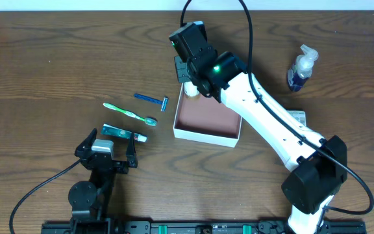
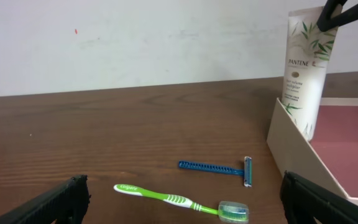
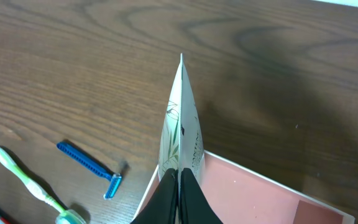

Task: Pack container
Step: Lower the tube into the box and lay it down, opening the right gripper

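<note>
My right gripper is ready to release the white Pantene tube (image 2: pixel 306 68) now. The tube's lower end is within the container's sides, so the tube would end up inside the container.
The container (image 1: pixel 206 135) is a shallow square box with white walls and a pink-brown inside, at the table's middle; it also shows in the left wrist view (image 2: pixel 303 152) and the right wrist view (image 3: pixel 260 193). My right gripper (image 3: pixel 179 177) is shut on a white Pantene tube (image 2: pixel 306 68), holding it upright by its flat crimped end, its cap down inside the box's far left corner (image 1: pixel 191 90). My left gripper (image 2: pixel 179 205) is open and empty, raised above the table's front left, facing a green toothbrush (image 2: pixel 179 200) and a blue razor (image 2: pixel 219 168).
A small teal toothpaste tube with a white cap (image 1: pixel 123 134) lies in front of the left gripper. The toothbrush (image 1: pixel 130 114) and razor (image 1: pixel 151 99) lie left of the box. A white-capped pump bottle (image 1: pixel 300 68) stands at the back right. A flat white item (image 1: pixel 297 117) lies beside the right arm.
</note>
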Controlling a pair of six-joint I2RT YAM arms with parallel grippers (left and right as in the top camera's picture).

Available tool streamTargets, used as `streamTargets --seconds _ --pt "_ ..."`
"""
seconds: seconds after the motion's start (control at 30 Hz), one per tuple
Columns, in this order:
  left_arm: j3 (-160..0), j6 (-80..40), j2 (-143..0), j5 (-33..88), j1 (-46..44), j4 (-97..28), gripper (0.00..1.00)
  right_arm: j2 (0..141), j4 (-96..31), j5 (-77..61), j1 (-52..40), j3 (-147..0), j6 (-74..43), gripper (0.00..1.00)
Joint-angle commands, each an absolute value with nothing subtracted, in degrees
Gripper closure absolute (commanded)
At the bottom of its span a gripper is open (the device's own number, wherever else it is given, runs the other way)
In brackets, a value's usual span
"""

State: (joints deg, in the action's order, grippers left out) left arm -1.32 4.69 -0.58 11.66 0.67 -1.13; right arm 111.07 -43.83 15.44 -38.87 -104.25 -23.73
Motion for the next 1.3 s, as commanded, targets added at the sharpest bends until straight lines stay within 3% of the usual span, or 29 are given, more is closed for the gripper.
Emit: streamTargets --seconds 0.0,0.13,0.2,0.27,0.53,0.87,1.27 --pt "-0.2 4.6 -0.3 12.5 1.0 -3.0 0.02 110.3 -43.0 17.8 -39.4 -105.3 -24.8 0.98" --pt "-0.2 4.6 -0.3 12.4 1.0 -3.0 0.02 110.3 -43.1 17.7 -39.4 -105.3 -24.8 0.97" --pt "-0.2 4.6 -0.3 12.4 1.0 -3.0 0.02 110.3 -43.3 17.1 -39.4 -105.3 -24.8 0.75" --pt "-0.2 4.6 -0.3 12.5 1.0 -3.0 0.02 110.3 -43.5 16.2 -39.4 -105.3 -24.7 0.64" --pt "-0.2 4.6 -0.3 12.5 1.0 -3.0 0.02 109.8 -44.2 8.5 -39.4 -105.4 -20.6 0.50" --pt "-0.2 4.6 -0.3 12.5 1.0 -3.0 0.02 99.3 -49.7 6.9 -39.4 -105.9 -18.1 0.43" --pt "-0.2 4.6 -0.3 12.5 1.0 -3.0 0.02 96.1 -54.3 7.0 -38.5 -105.9 -17.5 0.45"
